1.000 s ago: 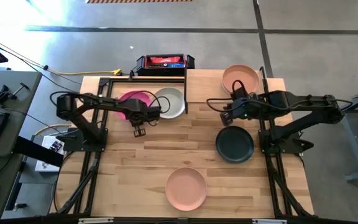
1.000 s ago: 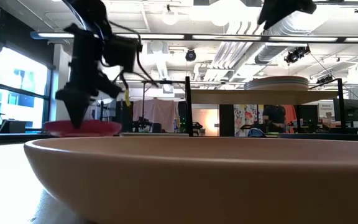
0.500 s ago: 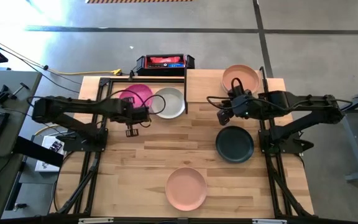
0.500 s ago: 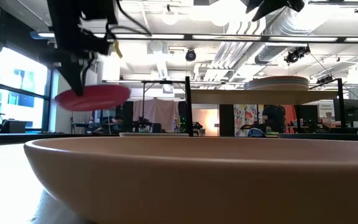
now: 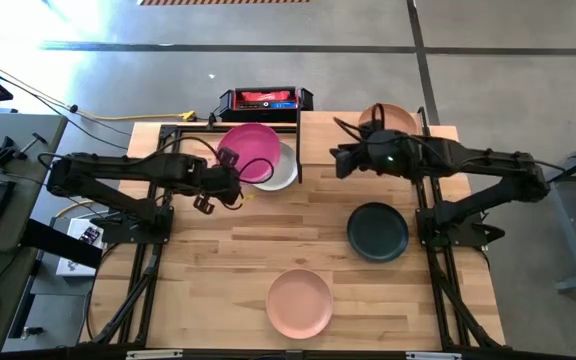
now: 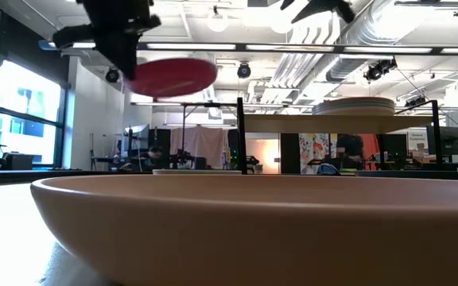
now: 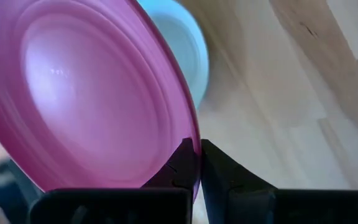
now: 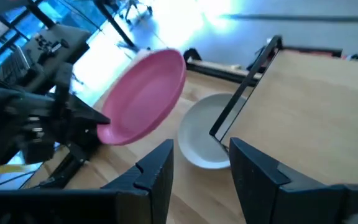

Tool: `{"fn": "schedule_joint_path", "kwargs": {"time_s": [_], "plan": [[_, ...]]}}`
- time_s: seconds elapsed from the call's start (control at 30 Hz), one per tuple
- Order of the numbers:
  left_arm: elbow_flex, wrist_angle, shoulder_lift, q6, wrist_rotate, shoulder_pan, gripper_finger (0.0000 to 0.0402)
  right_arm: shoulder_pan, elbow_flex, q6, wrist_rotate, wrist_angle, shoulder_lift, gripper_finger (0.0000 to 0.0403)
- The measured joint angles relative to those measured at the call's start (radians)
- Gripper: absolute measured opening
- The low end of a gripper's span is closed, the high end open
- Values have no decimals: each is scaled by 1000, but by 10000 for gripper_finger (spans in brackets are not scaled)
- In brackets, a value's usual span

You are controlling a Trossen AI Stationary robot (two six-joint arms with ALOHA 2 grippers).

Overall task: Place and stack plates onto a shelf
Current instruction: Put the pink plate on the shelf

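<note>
The magenta plate needs to get onto the shelf [image 8: 303, 118], so my right gripper should grip it by its free rim [image 8: 180, 70] next.
My left gripper [image 5: 230, 168] is shut on the magenta plate [image 5: 252, 151], which is up in the air above the light grey plate [image 5: 283, 172] lying on the table. In the low view the magenta plate [image 6: 173, 75] hangs high beside my left gripper [image 6: 123, 44]. My right gripper [image 5: 339, 160] is open, holds nothing and hovers above the shelf [image 5: 328, 130]. A peach-brown plate [image 5: 389, 119] sits on the shelf, seen in the low view as a stack [image 6: 355, 105]. The dark teal plate [image 5: 377, 231] and a peach plate [image 5: 300, 303] lie on the table. My left gripper pinches the magenta plate's rim [image 7: 195, 144] between its two fingers [image 7: 183, 167], one on each face of the plate. The fingers come at it from above, pointing steeply down and leaning in from the table's left side. The plate is lifted clear of the table and is slightly tilted.
A thin black metal frame [image 5: 298, 150] stands by the shelf's left edge, close to the raised plate; a post of it shows in the right wrist view [image 8: 244, 93]. A black-and-red box [image 5: 265, 100] sits at the far edge. Bare tabletop [image 5: 268, 235] lies in the middle.
My left gripper has risen, carrying the magenta plate from the table up into the air and toward the right, over the light grey plate. The plate is lifted clear now. My right gripper has moved toward the table's far left, staying open.
</note>
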State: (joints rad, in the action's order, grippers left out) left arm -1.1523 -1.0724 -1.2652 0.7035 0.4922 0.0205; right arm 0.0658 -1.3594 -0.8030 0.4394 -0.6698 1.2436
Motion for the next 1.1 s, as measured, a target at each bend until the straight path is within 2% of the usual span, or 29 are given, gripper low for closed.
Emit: {"fn": "schedule_joint_path", "kwargs": {"time_s": [0.43,0.67,1.1], "plan": [[-34,23,-8,273,12,-58,1,94,0,-11,-234,168,180,138],[-34,19,-41,370,13,-72,1,98,0,-55,-265,181,250,138],[-34,49,-84,374,50,-72,1,106,0,-96,-249,156,328,138]]}}
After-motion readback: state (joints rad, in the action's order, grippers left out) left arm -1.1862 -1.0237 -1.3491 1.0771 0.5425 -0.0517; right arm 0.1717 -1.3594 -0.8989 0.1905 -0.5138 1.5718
